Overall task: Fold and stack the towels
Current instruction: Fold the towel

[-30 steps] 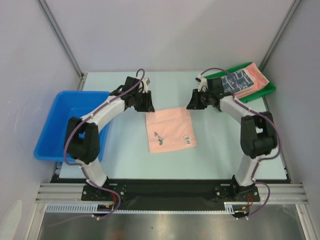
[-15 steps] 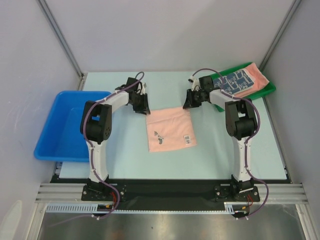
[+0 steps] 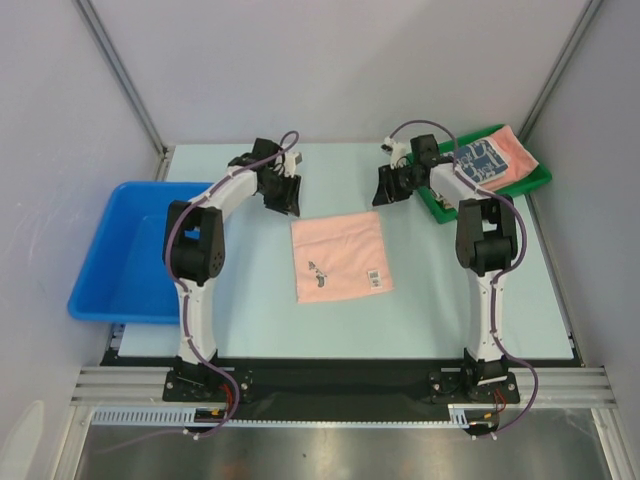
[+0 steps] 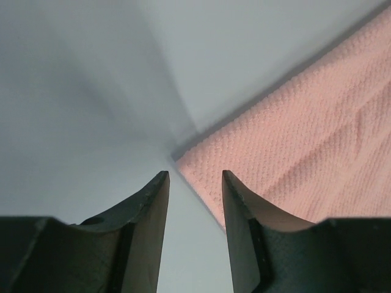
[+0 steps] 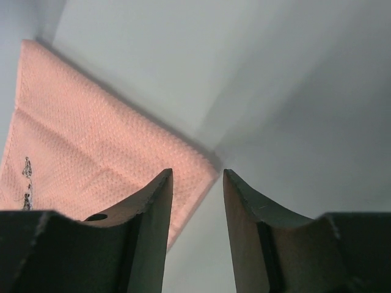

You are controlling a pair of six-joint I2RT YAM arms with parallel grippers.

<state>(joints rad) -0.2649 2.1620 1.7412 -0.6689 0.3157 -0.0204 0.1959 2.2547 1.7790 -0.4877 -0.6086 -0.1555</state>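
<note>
I should grab the salmon-pink towel next with my right gripper, by its far corner opposite my left gripper's corner, to fold the towel's far edge over the near half.
A salmon-pink towel [image 3: 340,256] lies flat in the middle of the table, with a small print and a label on its near half. My left gripper [image 3: 285,199] hangs open just beyond its far left corner. In the left wrist view that gripper [image 4: 195,177] has nothing between its fingers and the towel [image 4: 305,134] corner lies under the tips. My right gripper [image 3: 384,192] stands open by the far right corner. In the right wrist view that gripper [image 5: 197,174] is also empty above the towel [image 5: 91,140]. A dark blue patterned towel [image 3: 478,155] rests on another salmon towel [image 3: 514,152].
The two stacked towels sit in a green tray [image 3: 530,183] at the back right. A blue bin [image 3: 105,290] stands at the left table edge. Grey walls close in the back and both sides.
Both grippers have opened and drawn back a little from the towel's far corners. The towel lies flat where it was.
</note>
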